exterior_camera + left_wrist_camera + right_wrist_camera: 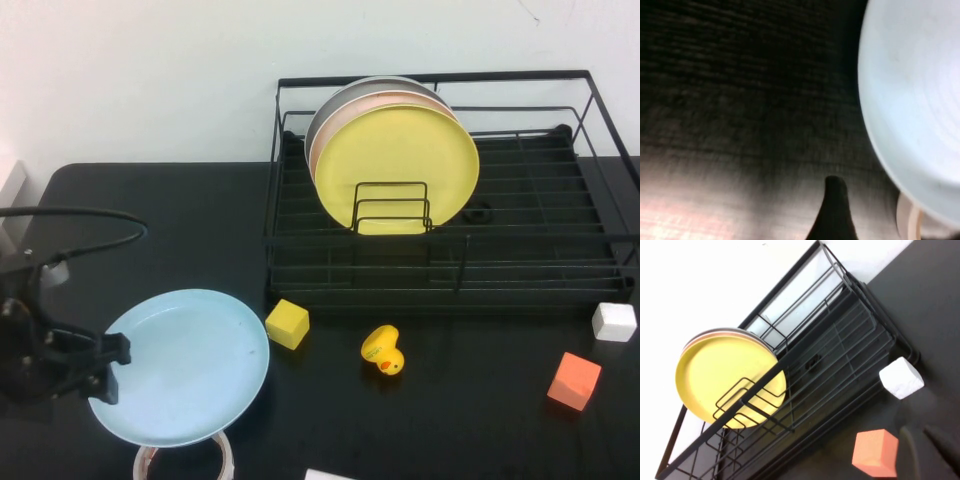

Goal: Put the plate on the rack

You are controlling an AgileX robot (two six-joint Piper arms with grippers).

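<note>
The plate is much wider than the robot's fingers can reach and is thin only at the edge, so the left gripper needs to grab it next by its rim [866, 117].
The light blue plate [190, 365] lies at the front left of the black table, partly over a roll of tape [222, 452]. My left gripper [108, 368] is at the plate's left rim. In the left wrist view the plate [915, 95] fills one side, and one dark finger [835, 210] stands apart from its rim; the jaws look open with the rim between them. The black wire rack [450, 290] stands at the back right and also shows in the right wrist view [840, 355]. My right gripper [927, 450] is out of the high view, shut and empty, near an orange block [875, 452].
The rack holds upright yellow [400, 160], pink and grey plates on its left side. In front of the rack lie a yellow cube [287, 324], a rubber duck [383, 351], an orange block [574, 381] and a white block [613, 321]. A black cable [90, 240] loops at the far left.
</note>
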